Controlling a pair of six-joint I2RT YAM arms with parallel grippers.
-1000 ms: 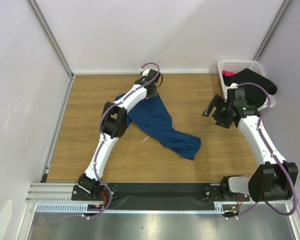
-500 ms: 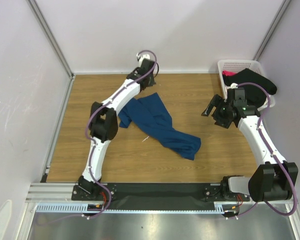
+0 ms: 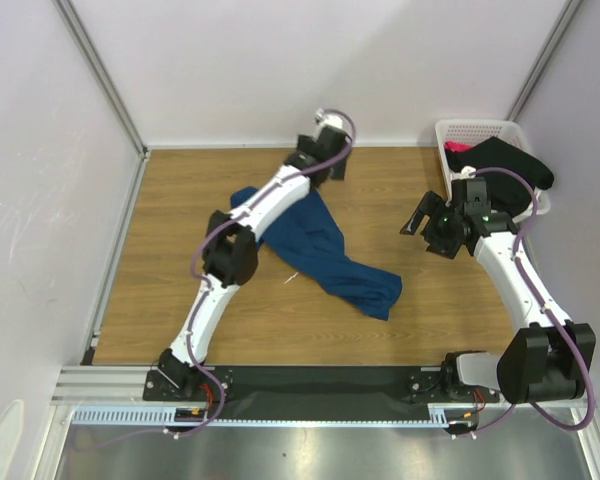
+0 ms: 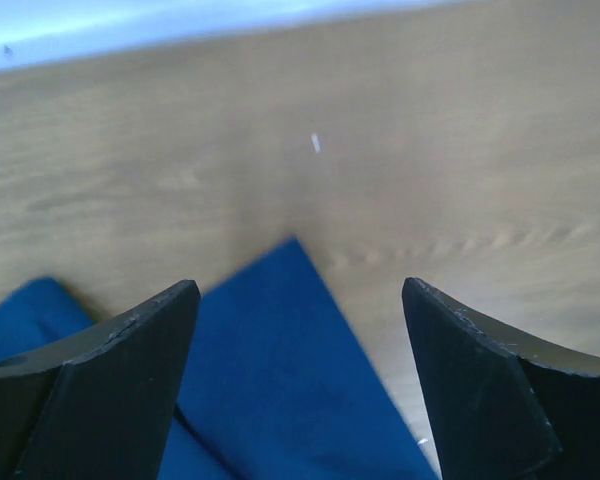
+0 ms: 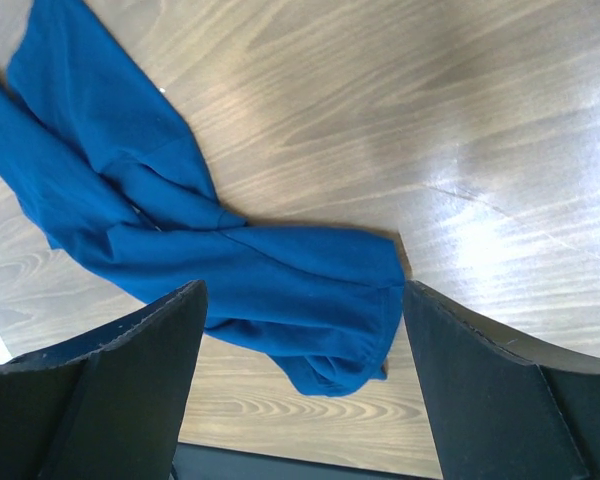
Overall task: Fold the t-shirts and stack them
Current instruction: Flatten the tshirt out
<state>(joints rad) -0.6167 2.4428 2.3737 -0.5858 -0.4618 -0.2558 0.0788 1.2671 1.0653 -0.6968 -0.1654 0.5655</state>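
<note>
Next, my left gripper grabs the pointed far corner of the dark blue t-shirt, to lift it and spread it open for folding.
A dark blue t-shirt [image 3: 325, 255] lies crumpled in a long diagonal band across the wooden table [image 3: 180, 300]. My left gripper [image 3: 336, 168] hovers at the back of the table just past the shirt's far corner. Its jaws are open and empty, and in the left wrist view [image 4: 298, 288] a pointed corner of the blue t-shirt [image 4: 270, 380] lies flat below them. My right gripper [image 3: 417, 218] hangs open right of the shirt. In the right wrist view [image 5: 305, 290] the blue t-shirt [image 5: 250, 260] stretches beneath, untouched. A black t-shirt [image 3: 505, 160] and a pink one [image 3: 460, 147] sit in the basket.
The white lattice basket [image 3: 480, 130] stands at the back right corner, against the right wall. White walls close the table at the back and on both sides. A dark strip [image 3: 310, 378] runs along the near edge between the arm bases.
My left gripper, already empty, has opened, and it has swung right along the back edge. The right arm has barely moved.
</note>
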